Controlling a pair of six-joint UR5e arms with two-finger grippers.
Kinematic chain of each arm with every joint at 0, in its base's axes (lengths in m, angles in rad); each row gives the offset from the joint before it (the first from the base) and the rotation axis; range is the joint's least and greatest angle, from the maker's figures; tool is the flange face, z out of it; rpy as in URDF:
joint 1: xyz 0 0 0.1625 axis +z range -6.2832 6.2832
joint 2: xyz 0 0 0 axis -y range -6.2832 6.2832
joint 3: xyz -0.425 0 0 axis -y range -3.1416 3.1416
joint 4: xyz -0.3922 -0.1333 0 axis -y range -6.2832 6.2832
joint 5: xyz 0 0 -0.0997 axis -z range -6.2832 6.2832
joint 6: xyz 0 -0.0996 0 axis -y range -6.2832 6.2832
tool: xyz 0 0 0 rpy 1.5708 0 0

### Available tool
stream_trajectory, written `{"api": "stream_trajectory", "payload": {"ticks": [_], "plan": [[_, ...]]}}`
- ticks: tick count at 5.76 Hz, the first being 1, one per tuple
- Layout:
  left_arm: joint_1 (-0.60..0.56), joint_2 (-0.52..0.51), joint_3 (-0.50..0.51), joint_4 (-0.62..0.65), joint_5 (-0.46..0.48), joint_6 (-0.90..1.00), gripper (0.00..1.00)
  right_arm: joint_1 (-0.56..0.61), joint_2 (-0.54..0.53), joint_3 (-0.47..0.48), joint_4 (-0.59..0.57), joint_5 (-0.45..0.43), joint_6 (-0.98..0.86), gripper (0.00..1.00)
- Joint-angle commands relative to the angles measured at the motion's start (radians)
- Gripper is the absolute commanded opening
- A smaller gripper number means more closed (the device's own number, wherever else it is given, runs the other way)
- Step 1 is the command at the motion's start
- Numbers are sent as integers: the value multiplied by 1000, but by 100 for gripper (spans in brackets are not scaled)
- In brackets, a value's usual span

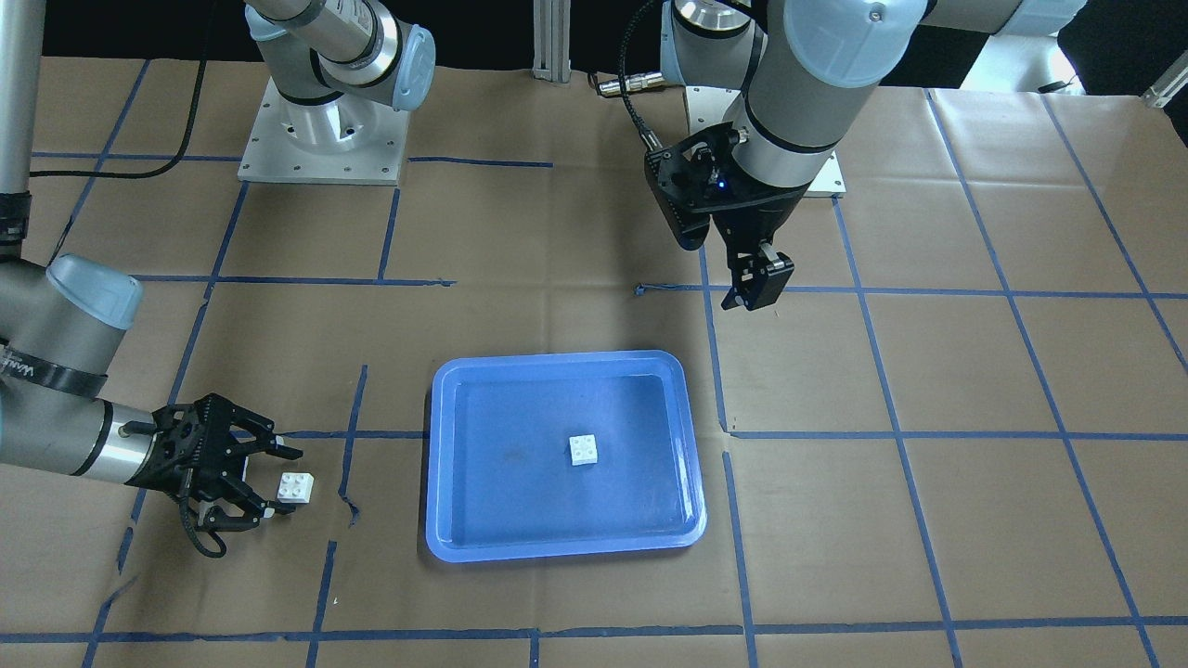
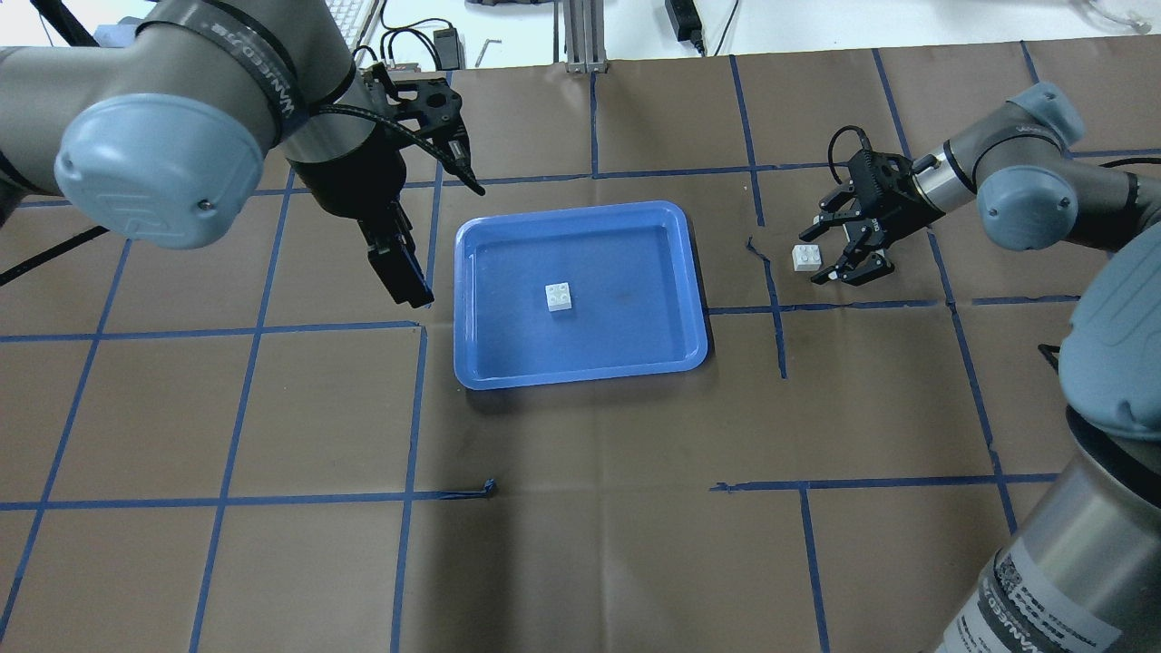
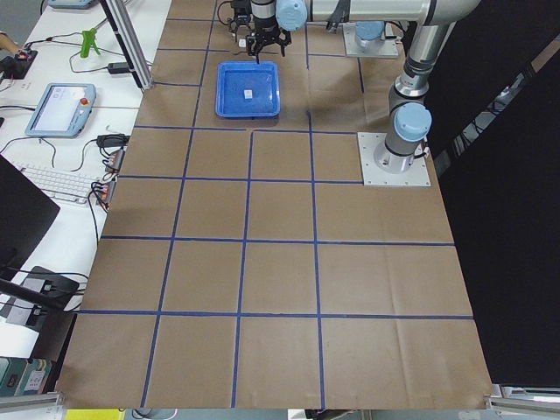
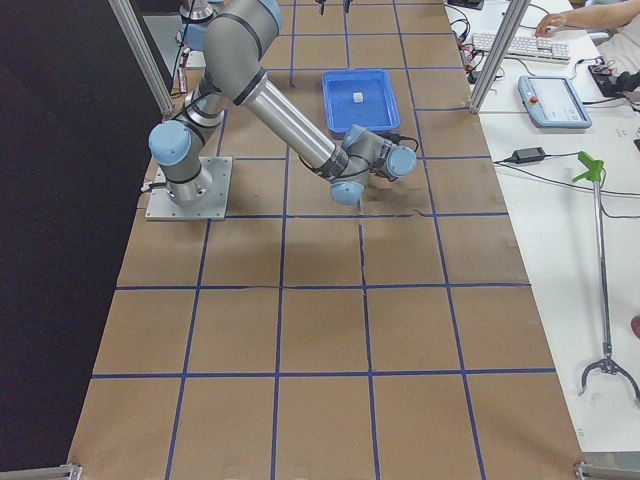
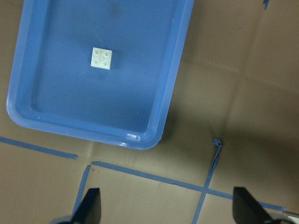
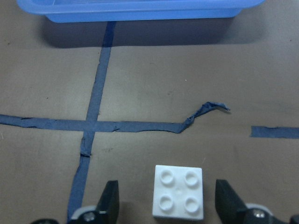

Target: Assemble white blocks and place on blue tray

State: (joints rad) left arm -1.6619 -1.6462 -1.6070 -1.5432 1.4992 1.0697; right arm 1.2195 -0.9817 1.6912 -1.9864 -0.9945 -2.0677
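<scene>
The right gripper should assemble the second white block with the block on the blue tray (image 1: 582,450), so it should next grab the second white block by its studless sides.
One white block (image 2: 560,297) lies studs up in the middle of the blue tray (image 2: 580,211); it also shows in the left wrist view (image 5: 101,58) and the front view (image 1: 583,450). The second white block (image 2: 804,258) sits on the paper to the right of the tray. My right gripper (image 2: 816,257) is open and low, one finger on each side of this block (image 6: 179,191), with a gap on both sides. My left gripper (image 2: 408,281) is open and empty, raised just off the tray's left edge.
Brown paper with blue tape grid lines covers the table (image 2: 580,508). A torn tape end (image 6: 208,109) lies between the right block and the tray rim (image 6: 140,11). Both arm bases (image 1: 320,139) stand at the robot's side of the table.
</scene>
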Motion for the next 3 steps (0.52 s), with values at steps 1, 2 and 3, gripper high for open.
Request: {"api": "stream_trajectory", "payload": {"ticks": [1,2,3], "plan": [[42,34,4,1,1,-258,98,0,-2,-5,0,-1,0,34],[42,55,4,-5,15,-477,98,0,-8,-4,-34,-3,1,28],[40,74,-2,-2,21,-714,98,0,-24,-5,-57,3,32,25]]}}
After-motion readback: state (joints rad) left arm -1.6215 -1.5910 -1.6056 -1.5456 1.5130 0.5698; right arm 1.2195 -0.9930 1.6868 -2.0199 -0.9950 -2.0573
